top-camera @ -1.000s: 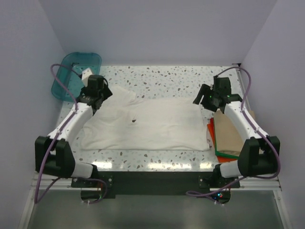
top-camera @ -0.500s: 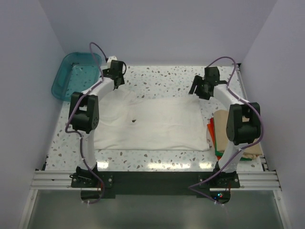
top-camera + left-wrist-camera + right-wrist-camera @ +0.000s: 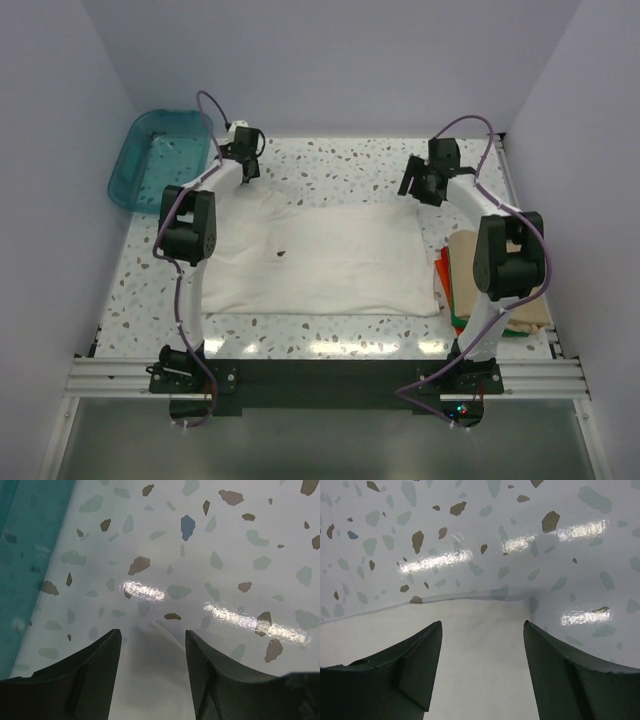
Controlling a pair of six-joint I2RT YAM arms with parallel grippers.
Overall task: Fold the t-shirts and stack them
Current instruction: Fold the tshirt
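Observation:
Next, my right gripper grabs the off-white t-shirt by its far corner on the folded stack's side. Then it folds the t-shirt's far edge toward me.
The off-white t-shirt lies spread flat on the speckled table, a tiny dark mark near its middle. My left gripper hangs open over the shirt's far left corner; the left wrist view shows that corner between the open fingers. My right gripper hangs open over the far right corner, and the right wrist view shows the cloth edge between its fingers. Neither holds anything. A stack of folded shirts, tan on top with orange-red and green edges beneath, sits at the right.
A teal translucent tub stands at the far left corner; its wall also shows in the left wrist view. Purple walls enclose the table on three sides. The arm bases and a black rail run along the near edge.
Both arms have reached a little farther out over the shirt's far corners. Over the last half second the left one sank a little, its gripper starting to close, while the right one barely moved. The shirt lies as before.

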